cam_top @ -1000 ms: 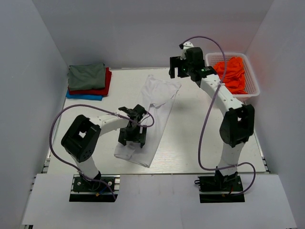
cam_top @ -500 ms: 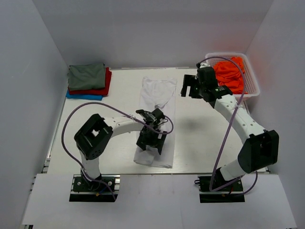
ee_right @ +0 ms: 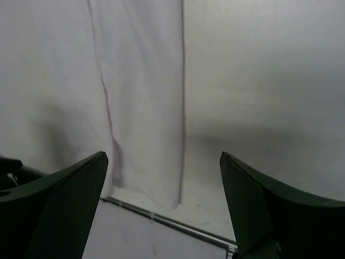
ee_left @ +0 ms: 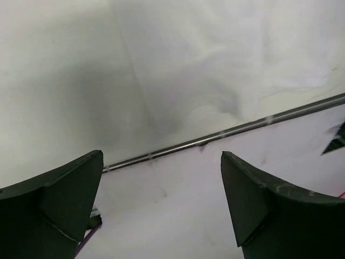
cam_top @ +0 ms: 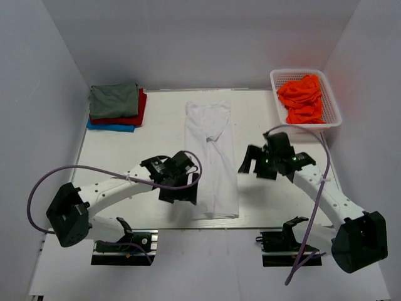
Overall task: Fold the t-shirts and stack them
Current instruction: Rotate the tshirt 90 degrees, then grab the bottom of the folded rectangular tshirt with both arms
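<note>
My left gripper grabs the white t-shirt (cam_top: 211,157) by the corner of its near end next, to fold that end toward the collar.
A white t-shirt (cam_top: 211,157) lies in a long narrow strip down the middle of the table, collar end far. It also shows in the left wrist view (ee_left: 226,59) and the right wrist view (ee_right: 140,91). My left gripper (cam_top: 177,190) is open and empty, just left of the shirt's near end. My right gripper (cam_top: 255,164) is open and empty, just right of the shirt's middle. Olive-grey (cam_top: 114,100), red (cam_top: 139,111) and blue (cam_top: 108,127) shirts lie folded in a stack at the far left. Orange shirts (cam_top: 302,97) fill the basket.
The white lattice basket (cam_top: 332,119) stands at the far right corner. The table's near edge with its metal rail (ee_left: 226,132) runs just below the shirt's near end. White walls close in the left, back and right.
The white shirt has been pulled straight into a narrow strip. My right arm swung from the far side down to the shirt's right. My left gripper, already open, pushed the shirt's near end to the right, then rose and moved left off the shirt.
</note>
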Available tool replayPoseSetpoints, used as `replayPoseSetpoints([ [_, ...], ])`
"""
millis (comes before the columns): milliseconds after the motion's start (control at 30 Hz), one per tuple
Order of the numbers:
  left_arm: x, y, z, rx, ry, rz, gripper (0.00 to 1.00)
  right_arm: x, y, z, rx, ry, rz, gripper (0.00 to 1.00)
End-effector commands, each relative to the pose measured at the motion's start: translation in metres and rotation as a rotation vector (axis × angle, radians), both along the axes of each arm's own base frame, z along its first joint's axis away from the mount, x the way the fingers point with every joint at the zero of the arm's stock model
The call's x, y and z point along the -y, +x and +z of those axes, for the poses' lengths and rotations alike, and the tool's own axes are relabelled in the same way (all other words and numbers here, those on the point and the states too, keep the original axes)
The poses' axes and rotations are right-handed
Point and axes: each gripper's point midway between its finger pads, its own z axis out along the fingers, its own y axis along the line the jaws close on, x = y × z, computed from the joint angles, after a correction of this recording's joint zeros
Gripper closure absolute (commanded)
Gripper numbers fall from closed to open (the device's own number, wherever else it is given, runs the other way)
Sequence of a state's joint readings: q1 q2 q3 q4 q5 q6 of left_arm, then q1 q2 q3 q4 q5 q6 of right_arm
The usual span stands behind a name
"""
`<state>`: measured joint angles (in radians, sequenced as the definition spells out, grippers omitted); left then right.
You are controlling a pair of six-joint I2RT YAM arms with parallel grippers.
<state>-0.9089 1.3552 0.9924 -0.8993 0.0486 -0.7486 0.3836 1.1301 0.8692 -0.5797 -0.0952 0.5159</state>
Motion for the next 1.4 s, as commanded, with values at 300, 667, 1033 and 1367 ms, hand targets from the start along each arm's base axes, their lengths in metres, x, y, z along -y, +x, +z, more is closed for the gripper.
replayPoseSetpoints([
  [300, 0.017, -0.022, -0.064, -0.134, -0.048, -0.045, 0.09, -0.037, -0.147, -0.083, -0.504, 0.235, 0.143, 0.1],
  [667, 0.012, -0.041, -0.08, -0.21, -0.02, -0.044, 0.38, -0.041, -0.154, -0.112, -0.539, 0.193, 0.145, 0.3],
  [1033, 0.015, -0.04, -0.075, -0.213, -0.036, -0.04, 0.91, -0.053, -0.142, -0.105, -0.504, 0.197, 0.183, 1.0],
  [1367, 0.041, -0.003, -0.013, -0.095, -0.098, -0.016, 1.0, -0.065, -0.107, -0.07, -0.397, 0.185, 0.182, 1.0],
])
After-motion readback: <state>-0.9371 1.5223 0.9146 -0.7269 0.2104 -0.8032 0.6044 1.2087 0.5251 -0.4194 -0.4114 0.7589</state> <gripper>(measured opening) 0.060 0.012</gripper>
